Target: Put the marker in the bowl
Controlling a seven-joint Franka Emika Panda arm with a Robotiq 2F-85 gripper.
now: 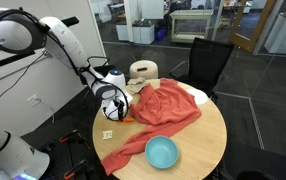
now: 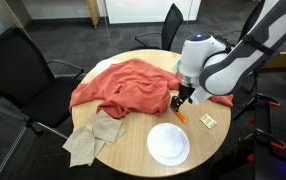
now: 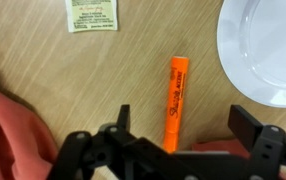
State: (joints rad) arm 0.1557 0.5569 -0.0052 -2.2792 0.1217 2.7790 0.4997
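The orange marker (image 3: 175, 95) is below my fingers, with wide gaps of table beside it. It isn't time to close yet: my gripper should go lower first, then close on the marker.
The orange marker (image 3: 175, 95) lies flat on the wooden round table (image 3: 43, 70), lengthwise between my fingers; it also shows in an exterior view (image 2: 181, 117). My gripper (image 3: 183, 118) is open and hovers just above the marker, one finger on each side, not touching it. It shows in both exterior views (image 1: 113, 105) (image 2: 181, 103). The light blue bowl (image 1: 162, 152) stands empty near the table edge. It looks pale in an exterior view (image 2: 168, 143) and fills the wrist view's upper right corner (image 3: 268, 50).
A red cloth (image 2: 123, 85) covers much of the table and reaches close to the marker (image 3: 8, 130). A small pale tag (image 3: 91, 14) lies beside it. A beige cloth (image 2: 93, 135) hangs over the edge. Black chairs (image 1: 208, 60) stand around the table.
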